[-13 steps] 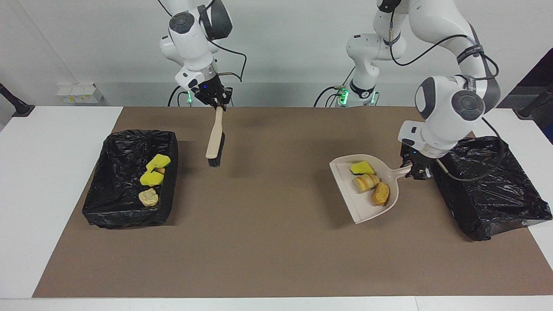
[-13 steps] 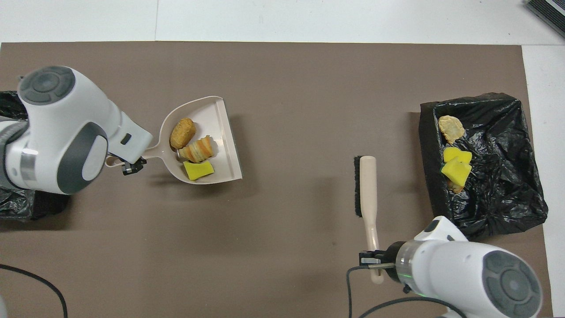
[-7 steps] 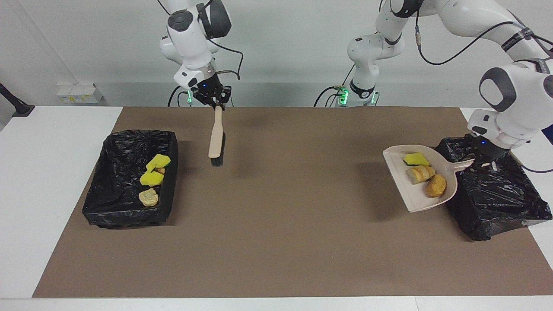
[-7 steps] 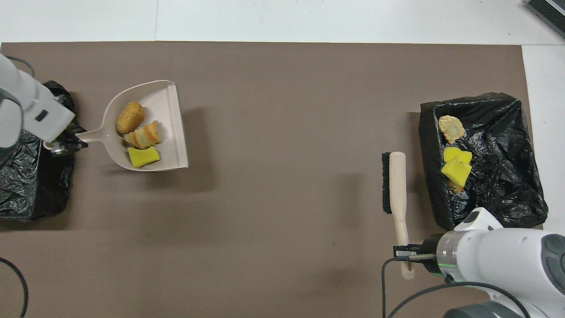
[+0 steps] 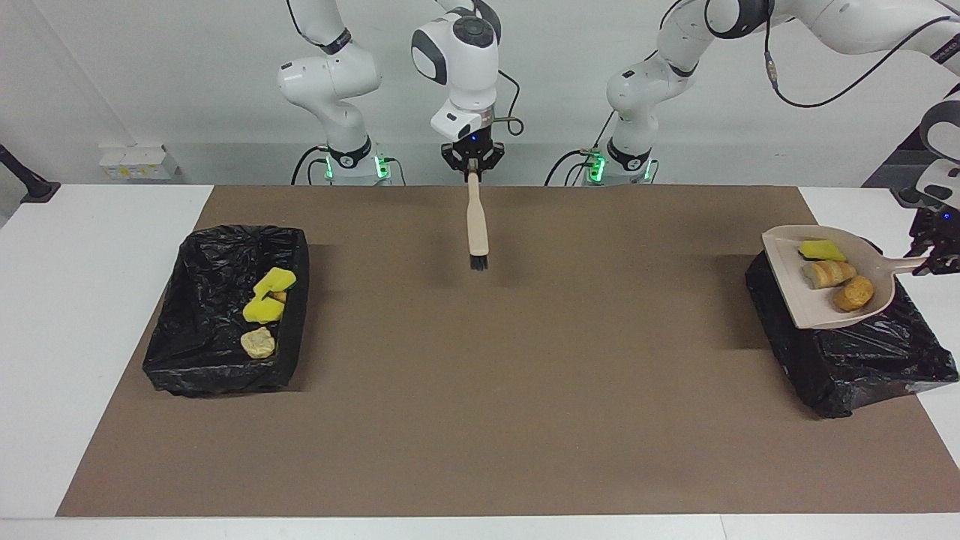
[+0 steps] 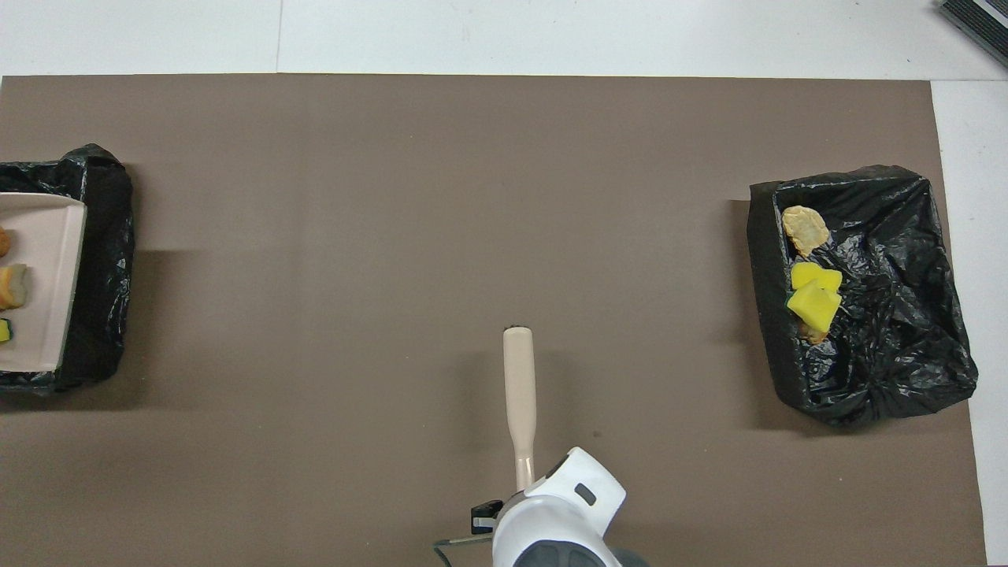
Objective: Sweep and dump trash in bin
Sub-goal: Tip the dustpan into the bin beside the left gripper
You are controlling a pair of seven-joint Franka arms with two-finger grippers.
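Observation:
The brush hangs above the mat with its soft shadow apart and would fall if my right gripper opened now, so my right gripper keeps holding it.
My left gripper [image 5: 930,261] is shut on the handle of the beige dustpan [image 5: 795,296], which hangs over the black-lined bin [image 5: 847,360] at the left arm's end. Trash lies on the pan: a yellow sponge [image 5: 821,249] with a dark green underside, a striped bread roll [image 5: 827,273] and a brown roll [image 5: 855,293]. In the overhead view only the dustpan's open end [image 6: 43,283] shows, over that bin [image 6: 106,236]. My right gripper [image 5: 472,174] is shut on the brush [image 5: 477,225], which hangs bristles down over the mat's middle, close to the robots; the brush [image 6: 520,386] also shows from overhead.
A second black-lined bin [image 5: 217,360] at the right arm's end holds two yellow sponge chunks [image 5: 264,296] and a tan crust [image 5: 258,343]; overhead, this bin [image 6: 890,354] shows the same scraps. A brown mat [image 5: 480,390] covers the table.
My left arm carried the loaded dustpan from over the mat to over the bin at its end. My right arm swung the brush from beside the other bin to the mat's middle.

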